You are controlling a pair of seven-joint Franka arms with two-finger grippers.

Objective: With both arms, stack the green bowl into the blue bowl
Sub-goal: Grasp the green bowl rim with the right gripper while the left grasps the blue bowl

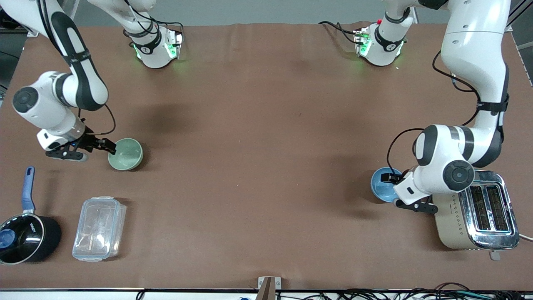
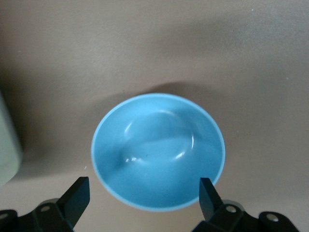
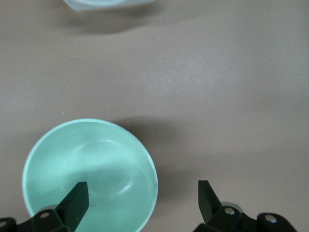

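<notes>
The left gripper grabs the blue bowl by its rim (image 2: 198,197) next, to bring the blue bowl over for stacking.
The green bowl (image 1: 125,154) sits upright toward the right arm's end of the table. My right gripper (image 1: 93,151) is open just above its edge. In the right wrist view one finger (image 3: 76,199) is over the inside of the green bowl (image 3: 91,169) and the other is outside over the table, with the gripper (image 3: 143,198) empty. The blue bowl (image 1: 384,184) sits upright toward the left arm's end. My left gripper (image 1: 400,191) is open over it. In the left wrist view the fingers (image 2: 77,195) flank the edge of the blue bowl (image 2: 158,150), and the gripper (image 2: 143,194) is empty.
A cream and chrome toaster (image 1: 479,216) stands right beside the blue bowl; its side shows in the left wrist view (image 2: 7,145). A clear plastic container (image 1: 99,228) and a black saucepan with a blue handle (image 1: 25,237) lie nearer the front camera than the green bowl.
</notes>
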